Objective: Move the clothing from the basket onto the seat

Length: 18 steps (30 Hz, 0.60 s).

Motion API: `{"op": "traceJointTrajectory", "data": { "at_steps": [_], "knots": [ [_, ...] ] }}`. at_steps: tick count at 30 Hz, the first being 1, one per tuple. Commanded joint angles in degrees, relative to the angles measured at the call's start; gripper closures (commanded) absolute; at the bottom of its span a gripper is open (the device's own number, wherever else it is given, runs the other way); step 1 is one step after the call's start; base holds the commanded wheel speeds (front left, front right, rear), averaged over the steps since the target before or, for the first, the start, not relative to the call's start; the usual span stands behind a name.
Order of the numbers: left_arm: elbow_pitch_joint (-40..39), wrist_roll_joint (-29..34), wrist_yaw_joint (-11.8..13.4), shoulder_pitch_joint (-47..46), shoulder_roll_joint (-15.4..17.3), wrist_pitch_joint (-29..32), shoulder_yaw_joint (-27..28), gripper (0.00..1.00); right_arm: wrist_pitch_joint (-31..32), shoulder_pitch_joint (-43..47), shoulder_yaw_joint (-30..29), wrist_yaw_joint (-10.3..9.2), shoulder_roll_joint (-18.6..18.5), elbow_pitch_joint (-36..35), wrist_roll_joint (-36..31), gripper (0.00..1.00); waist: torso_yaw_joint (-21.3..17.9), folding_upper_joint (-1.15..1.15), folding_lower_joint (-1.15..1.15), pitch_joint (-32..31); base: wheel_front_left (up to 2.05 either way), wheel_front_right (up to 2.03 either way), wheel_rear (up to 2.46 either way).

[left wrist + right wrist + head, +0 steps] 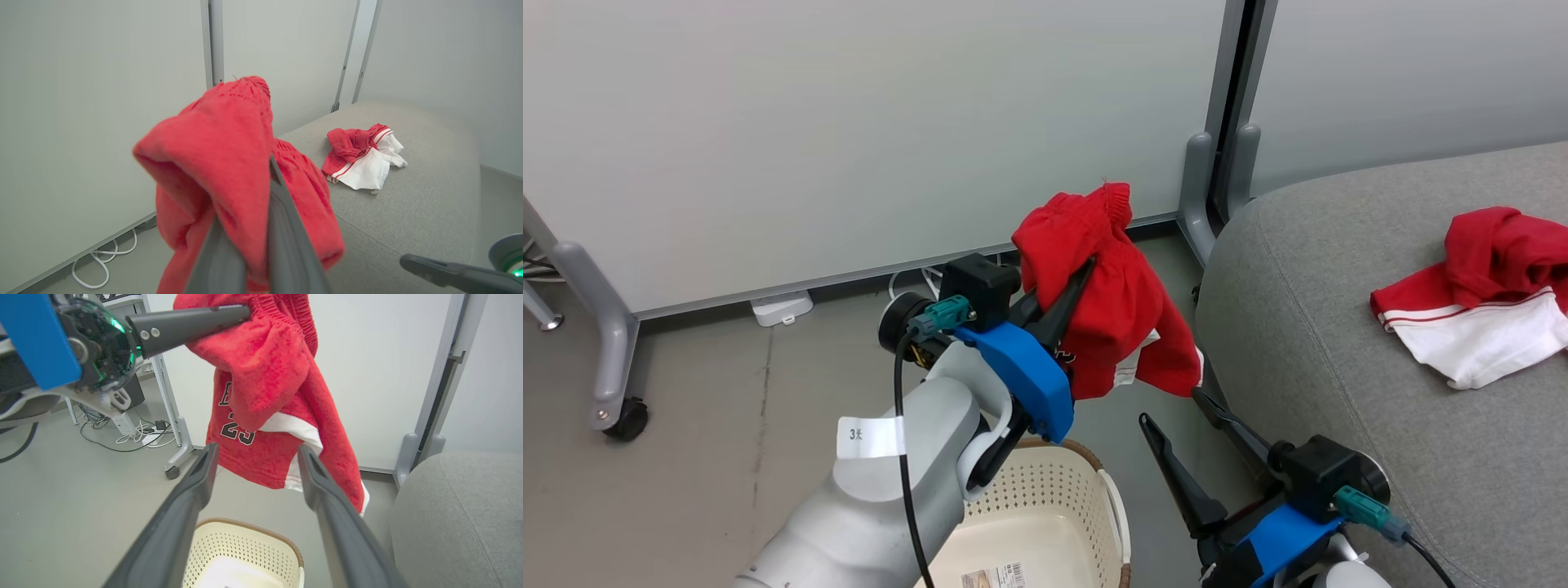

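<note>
The red garment is being held. My right gripper should grab it next by the red fold hanging just below my left gripper to move the clothing onto the seat.
My left gripper is shut on a red garment with white trim, holding it in the air above the cream basket. The cloth drapes over the left fingers and hangs with dark numerals showing on the garment. A second red and white garment lies crumpled on the grey sofa seat, to the right of the held one; the same garment shows on the seat ahead. My right gripper stands open beside the sofa's edge, below the hanging cloth, with nothing between its fingers.
Grey partition panels on wheeled feet stand behind, with white cables along the floor. A dark post rises at the sofa's corner. The basket holds a paper label on its bottom. Bare grey floor lies to the left.
</note>
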Motion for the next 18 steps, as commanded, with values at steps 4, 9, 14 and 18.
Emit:
{"op": "traceJointTrajectory", "data": {
  "at_steps": [4, 9, 14, 18],
  "knots": [
    [0.1, -0.5, 0.0, -1.2, -0.2, -0.1, -0.7, 1.0, 0.2, 0.4, 0.2, 0.01, -0.1, 0.0, 0.3, 0.0, -0.2, -0.01, 0.0, 0.0, 0.0, 0.0, 0.0],
    [1.0, -1.0, 0.0, -1.1, -0.3, -0.5, -1.3, 1.0, 0.3, 0.3, 0.5, 0.01, -0.1, 0.1, 0.2, 0.0, -0.3, -0.01, 0.0, 0.2, 0.0, 0.0, 0.0],
    [1.9, -1.3, 0.0, -1.4, -0.6, -1.0, -1.9, 1.0, 0.6, -0.4, 0.9, 0.01, 0.1, 0.4, 0.1, 0.0, -0.1, -0.01, 0.0, 0.4, 0.0, 0.0, 0.0],
    [2.3, -1.6, 0.0, -1.6, -0.8, -1.3, -2.4, 1.0, 1.6, -1.3, 0.0, 0.01, 0.4, 1.7, -0.2, 0.0, 0.1, -0.01, 0.0, 0.6, 0.0, 0.0, 0.0]
  ]
}}
